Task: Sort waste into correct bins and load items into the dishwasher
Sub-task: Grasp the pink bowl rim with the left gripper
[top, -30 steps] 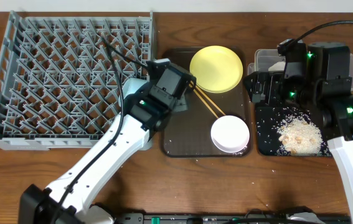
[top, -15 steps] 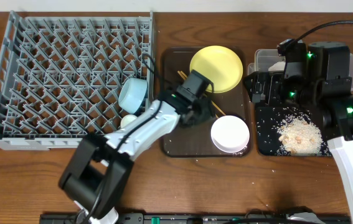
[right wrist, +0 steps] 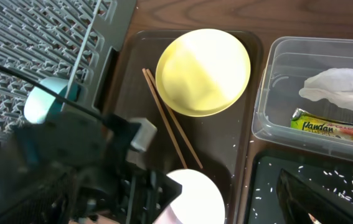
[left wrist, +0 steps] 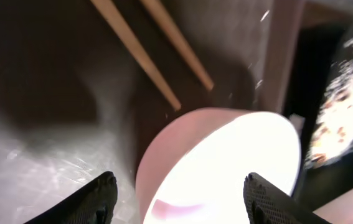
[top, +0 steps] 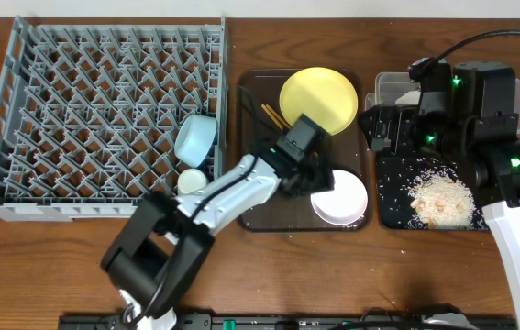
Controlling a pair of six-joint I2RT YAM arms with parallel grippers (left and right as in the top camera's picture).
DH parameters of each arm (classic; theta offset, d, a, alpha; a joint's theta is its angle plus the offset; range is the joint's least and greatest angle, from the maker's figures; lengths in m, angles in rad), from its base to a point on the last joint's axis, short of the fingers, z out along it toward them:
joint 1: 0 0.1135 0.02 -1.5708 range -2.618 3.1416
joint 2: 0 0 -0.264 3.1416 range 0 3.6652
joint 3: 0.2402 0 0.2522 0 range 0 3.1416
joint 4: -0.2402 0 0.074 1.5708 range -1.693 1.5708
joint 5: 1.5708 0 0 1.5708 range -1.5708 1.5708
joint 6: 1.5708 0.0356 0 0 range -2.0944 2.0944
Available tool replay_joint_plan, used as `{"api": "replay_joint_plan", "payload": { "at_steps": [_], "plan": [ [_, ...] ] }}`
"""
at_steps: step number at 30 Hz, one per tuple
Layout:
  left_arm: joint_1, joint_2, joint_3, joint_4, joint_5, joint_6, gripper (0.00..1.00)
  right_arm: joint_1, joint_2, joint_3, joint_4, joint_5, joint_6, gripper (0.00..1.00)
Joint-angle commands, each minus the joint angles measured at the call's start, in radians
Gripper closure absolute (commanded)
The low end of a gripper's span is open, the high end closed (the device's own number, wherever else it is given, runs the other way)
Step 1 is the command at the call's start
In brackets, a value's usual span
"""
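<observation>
The left gripper has to tilt the white bowl and load it edgewise, so it should grab the bowl by its rim on the dish rack side, with one finger inside.
My left gripper is open at the left rim of the white bowl on the brown tray. In the left wrist view the gripper straddles the bowl's near wall, one finger outside, one over the inside. Two chopsticks lie just beyond. The yellow plate sits at the tray's far end. The light blue bowl and small white cup are in the grey dish rack. My right gripper hovers open and empty by the bins.
The dark brown serving tray lies between rack and bins. The clear tub holds the white napkin and the green-and-yellow sachet. The black tray holds a heap of rice scraps.
My left arm has swung right from the rack's edge across the brown tray to the white bowl. The blue bowl now shows in the rack. The right arm has not moved.
</observation>
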Motion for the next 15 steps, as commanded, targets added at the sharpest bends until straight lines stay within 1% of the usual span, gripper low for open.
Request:
{"api": "replay_joint_plan", "payload": {
  "at_steps": [1, 4, 7, 9, 15],
  "plan": [
    [0.001, 0.027, -0.011, 0.0, 0.008, 0.001, 0.36, -0.001, 0.001, 0.006, 0.0, 0.003, 0.011, 0.01],
    [-0.001, 0.042, -0.011, 0.009, 0.004, 0.001, 0.44, -0.001, 0.001, 0.006, 0.0, 0.003, 0.011, 0.01],
    [-0.001, 0.058, -0.011, 0.01, -0.002, -0.023, 0.55, -0.001, 0.001, 0.006, 0.0, 0.003, 0.011, 0.01],
    [-0.001, 0.066, -0.011, 0.011, -0.003, -0.034, 0.61, -0.001, 0.001, 0.006, 0.0, 0.003, 0.011, 0.01],
    [0.002, 0.087, -0.011, 0.017, -0.004, -0.056, 0.69, -0.001, 0.001, 0.006, 0.0, 0.003, 0.011, 0.01]
  ]
}}
